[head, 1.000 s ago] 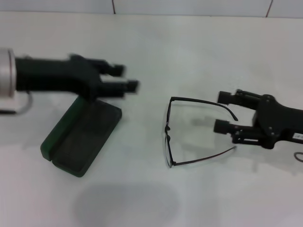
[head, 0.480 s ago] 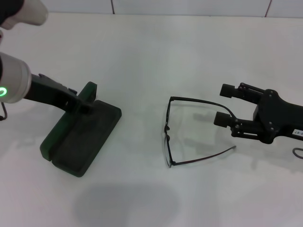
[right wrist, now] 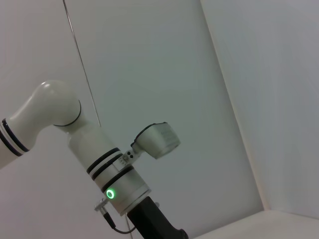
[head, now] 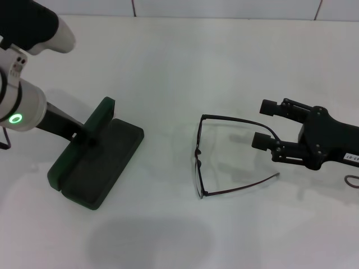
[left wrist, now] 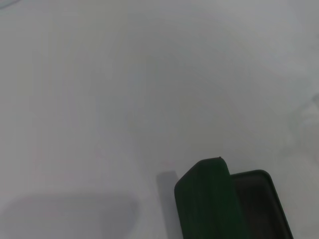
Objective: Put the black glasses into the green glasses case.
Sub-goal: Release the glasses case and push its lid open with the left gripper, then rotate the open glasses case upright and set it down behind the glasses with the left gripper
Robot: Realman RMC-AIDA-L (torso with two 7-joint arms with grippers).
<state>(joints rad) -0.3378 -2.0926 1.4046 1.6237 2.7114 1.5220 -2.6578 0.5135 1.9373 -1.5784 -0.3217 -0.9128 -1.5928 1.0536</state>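
Note:
My left gripper's fingers reach down beside the upright lid of the green glasses case [head: 101, 162], so it needs to close on the case.
The black glasses [head: 198, 154] lie unfolded on the white table, lenses toward the case and temple arms pointing right. My right gripper [head: 265, 123] is open at the temple tips, and the far temple runs between its fingers without being held. The green glasses case [head: 101, 162] lies open at the left with its lid [head: 102, 113] standing upright. It also shows in the left wrist view [left wrist: 207, 199], with its dark inside [left wrist: 259, 204] beside the lid. My left gripper [head: 84, 133] is low over the lid, its fingers reaching across the lid's edge.
The white table [head: 185, 61] spreads around both objects. A tiled wall edge [head: 224, 8] runs along the back. My left arm's white forearm with a green light [head: 15, 118] stands over the far left. It also shows in the right wrist view [right wrist: 109, 174].
My left arm has swung back to the left and tipped down beside the case lid, which now shows upright. My right gripper has shifted slightly at the temple tips. The glasses have not moved.

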